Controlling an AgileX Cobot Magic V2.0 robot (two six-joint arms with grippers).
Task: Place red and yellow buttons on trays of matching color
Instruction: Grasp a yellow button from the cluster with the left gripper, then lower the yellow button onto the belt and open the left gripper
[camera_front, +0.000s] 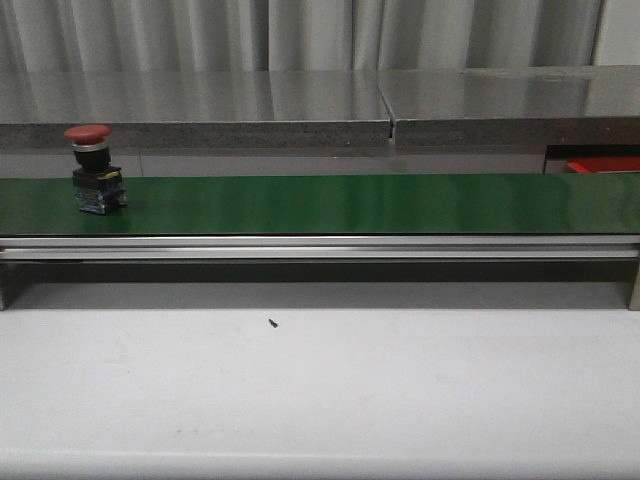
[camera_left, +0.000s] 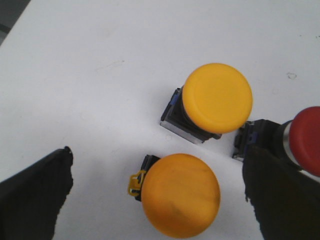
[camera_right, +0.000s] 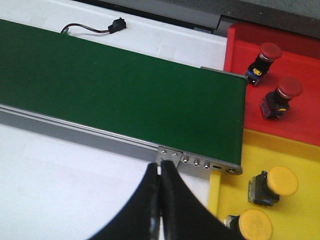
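My left gripper should close now, as its fingers reach down beside the yellow button's cap in the left wrist view.
A red button (camera_front: 92, 168) stands upright on the green conveyor belt (camera_front: 330, 203) at its left end. In the left wrist view my left gripper (camera_left: 159, 192) is open over a white surface, its fingers either side of a yellow button (camera_left: 180, 194). A second yellow button (camera_left: 215, 100) and a red button (camera_left: 305, 140) stand just beyond. My right gripper (camera_right: 161, 172) is shut and empty, by the belt's right end. The red tray (camera_right: 280, 75) holds two red buttons (camera_right: 265, 54); the yellow tray (camera_right: 300, 165) holds two yellow buttons (camera_right: 277, 182).
The belt's aluminium rail (camera_front: 320, 247) runs along its front edge. A grey stone counter (camera_front: 320, 100) stands behind the belt. A small black speck (camera_front: 272, 322) lies on the white table in front. A black cable connector (camera_right: 116, 24) lies behind the belt.
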